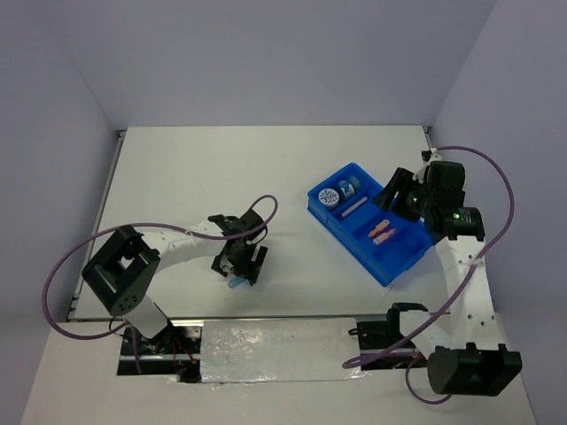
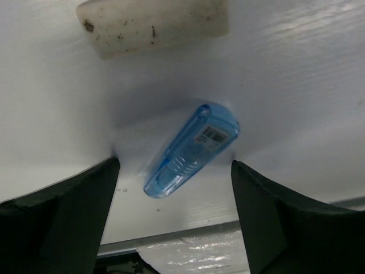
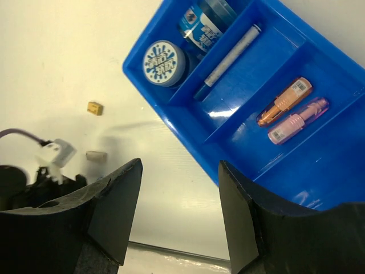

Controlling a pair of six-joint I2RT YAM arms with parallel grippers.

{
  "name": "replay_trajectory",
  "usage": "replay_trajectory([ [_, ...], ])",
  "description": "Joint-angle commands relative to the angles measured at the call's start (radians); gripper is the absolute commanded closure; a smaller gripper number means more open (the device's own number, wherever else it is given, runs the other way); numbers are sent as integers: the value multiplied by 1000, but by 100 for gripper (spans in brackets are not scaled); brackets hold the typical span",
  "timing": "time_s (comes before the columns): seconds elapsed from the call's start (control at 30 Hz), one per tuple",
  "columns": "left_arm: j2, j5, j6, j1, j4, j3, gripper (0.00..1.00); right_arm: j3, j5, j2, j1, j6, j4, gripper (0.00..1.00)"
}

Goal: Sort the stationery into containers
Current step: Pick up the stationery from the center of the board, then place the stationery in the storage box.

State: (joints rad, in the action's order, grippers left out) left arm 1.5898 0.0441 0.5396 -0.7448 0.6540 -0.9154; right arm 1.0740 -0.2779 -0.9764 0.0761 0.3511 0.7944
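Note:
My left gripper should close on the light-blue piece, because both of its fingers reach down to their dark reflections on the tabletop, on either side of the piece.
The blue tray [image 1: 396, 262] [image 3: 171, 105] sits at the right of the table. It holds two blue jars [image 3: 164, 63] [image 3: 205, 23], a white-blue pen [image 3: 228, 57], an orange piece [image 3: 284, 101] and a pink piece [image 3: 297, 120]. A light-blue oblong piece [image 2: 191, 149] [image 1: 236, 284] lies on the table between the fingers of my left gripper [image 2: 175, 164] [image 1: 239, 264]. That gripper is open, with a gap on both sides of the piece. My right gripper [image 3: 179, 165] [image 1: 397, 189] hangs open and empty by the tray's far right side.
A dirty white block [image 2: 154, 23] lies just beyond the light-blue piece. A tan block [image 3: 94, 108] and a greyish block [image 3: 96, 154] rest on the table left of the tray. The table's near edge [image 2: 171, 242] runs close behind the left fingers.

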Motion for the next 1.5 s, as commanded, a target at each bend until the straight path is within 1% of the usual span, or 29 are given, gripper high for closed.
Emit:
replay_trajectory([
  [0.0, 47, 80, 83, -31, -60, 27, 12, 60, -27, 62, -6, -32, 42, 36],
  [0.03, 58, 83, 92, -37, -73, 39, 31, 72, -24, 70, -6, -34, 46, 36],
  [0.1, 84, 91, 126, -54, -92, 47, 53, 81, -30, 82, -7, -28, 58, 36],
  [0.13, 87, 92, 137, -62, -99, 55, 69, 80, -52, 84, -7, -23, 57, 36],
  [0.2, 85, 94, 163, -90, -103, 61, 79, 58, -89, 90, -7, -3, 43, 36],
  [0.23, 70, 91, 168, -114, -108, 56, 90, 43, -143, 93, -7, 21, 31, 36],
  [0.27, 59, 94, 172, -132, -106, 50, 97, 23, -177, 97, -9, 40, 16, 36],
  [0.3, 46, 102, 172, -154, -105, 43, 100, -21, -214, 99, -12, 61, -18, 36],
  [0.33, 12, 108, 171, -203, -114, 24, 100, -45, -251, 105, -27, 116, -36, 35],
  [0.37, -10, 121, 158, -226, -125, 15, 100, -72, -308, 111, -48, 152, -91, 31],
  [0.4, -31, 126, 152, -252, -140, 0, 100, -118, -311, 117, -70, 185, -121, 30],
  [0.43, -75, 131, 132, -299, -187, -5, 100, -134, -297, 126, -182, 253, -142, 30],
  [0.5, -122, 132, 117, -336, -246, -7, 100, -172, -238, 124, -287, 316, -211, 25],
  [0.53, -161, 123, 106, -358, -302, -8, 100, -184, -227, 111, -365, 381, -231, 24],
  [0.57, -181, 117, 102, -363, -330, -7, 100, -201, -216, 107, -393, 417, -279, 24],
  [0.63, -227, 89, 97, -370, -399, -2, 100, -236, -172, 99, -468, 497, -310, 23],
  [0.67, -238, 85, 97, -370, -415, -3, 100, -244, -115, 99, -493, 514, -322, 23],
  [0.73, -264, 69, 91, -370, -457, -5, 100, -243, -98, 79, -553, 543, -346, 24],
  [0.9, -284, 53, 66, -370, -514, -26, 100, -226, -73, 10, -653, 578, -365, 25],
  [0.97, -290, 65, 60, -370, -522, -40, 100, -246, -76, -1, -694, 597, -408, 25],
  [1.1, -313, 95, 43, -370, -528, -53, 100, -256, -32, -47, -762, 611, -406, 28],
  [1.13, -315, 105, 40, -370, -527, -60, 100, -256, -23, -50, -771, 612, -396, 29],
  [1.17, -318, 111, 37, -370, -519, -62, 100, -258, -17, -56, -788, 614, -396, 37],
  [1.2, -320, 120, 36, -370, -516, -66, 100, -256, -4, -59, -792, 615, -394, 39],
  [1.23, -323, 122, 33, -370, -518, -66, 100, -256, 0, -61, -796, 617, -391, 48],
  [1.27, -327, 129, 33, -370, -514, -66, 100, -256, 5, -64, -805, 614, -391, 50],
  [1.3, -330, 135, 33, -370, -514, -66, 100, -252, 11, -65, -803, 612, -376, 50],
  [1.37, -337, 145, 30, -370, -519, -60, 100, -229, 60, -67, -806, 606, -341, 44],
  [1.47, -332, 145, 22, -370, -508, -68, 100, -195, 121, -59, -806, 580, -301, 37],
])
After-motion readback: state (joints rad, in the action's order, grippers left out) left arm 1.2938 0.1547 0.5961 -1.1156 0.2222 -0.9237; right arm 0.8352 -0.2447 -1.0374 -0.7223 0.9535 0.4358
